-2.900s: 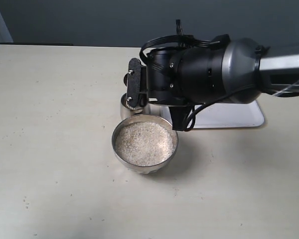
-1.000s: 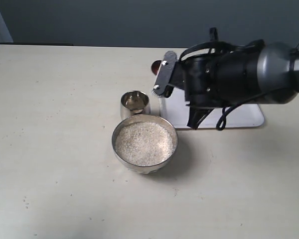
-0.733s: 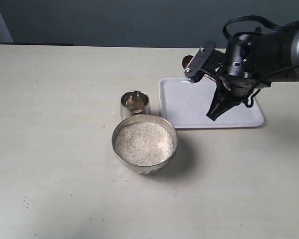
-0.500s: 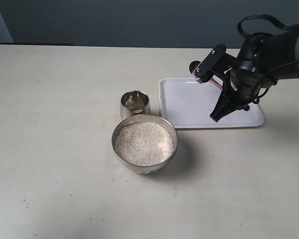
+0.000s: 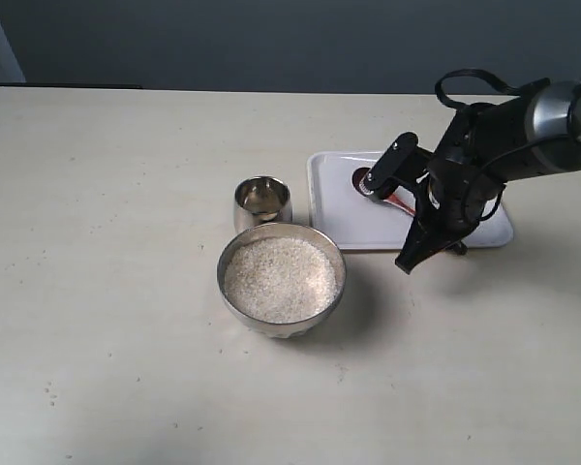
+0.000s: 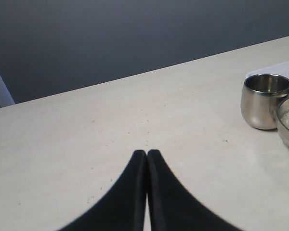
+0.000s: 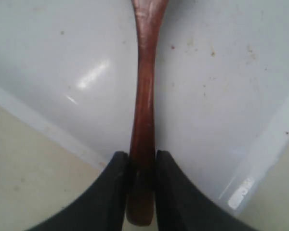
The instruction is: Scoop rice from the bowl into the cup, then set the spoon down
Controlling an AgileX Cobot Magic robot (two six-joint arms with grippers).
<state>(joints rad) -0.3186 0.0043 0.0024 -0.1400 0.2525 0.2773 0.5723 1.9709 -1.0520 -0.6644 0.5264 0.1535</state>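
Observation:
The spoon's head [image 5: 362, 181] rests low inside the tray's rim and the spoon's handle lies over the tray's edge, so the dark reddish spoon would lie in the white tray [image 5: 341, 218]. The robot's right gripper should open.
The steel bowl [image 5: 230, 293] stands near the table's middle, filled with white rice [image 5: 279, 279]. Just behind it stands the small steel cup [image 5: 262, 201], also visible from the left wrist [image 6: 266, 100]. The dark reddish spoon [image 5: 362, 179] lies low over the white tray [image 5: 341, 218], head toward the cup. My right gripper [image 7: 143, 160] is shut on the handle's end [image 7: 142, 144], above the tray's front edge. The right arm's black wrist [image 5: 465, 174] hides most of the handle. My left gripper [image 6: 146, 153] is shut and empty over bare table, left of the cup.
The tray [image 7: 216, 96] sits right of the cup and bowl, behind the bowl's right side. Its rim [image 7: 48, 122] passes just under my right fingertips. The bowl's rim [image 6: 285, 115] shows at the edge of the left wrist view. A dark wall backs the table.
My right arm carried the spoon from over the cup rightward across the tray, then came down and back left. The spoon's head is now low on the tray's left part.

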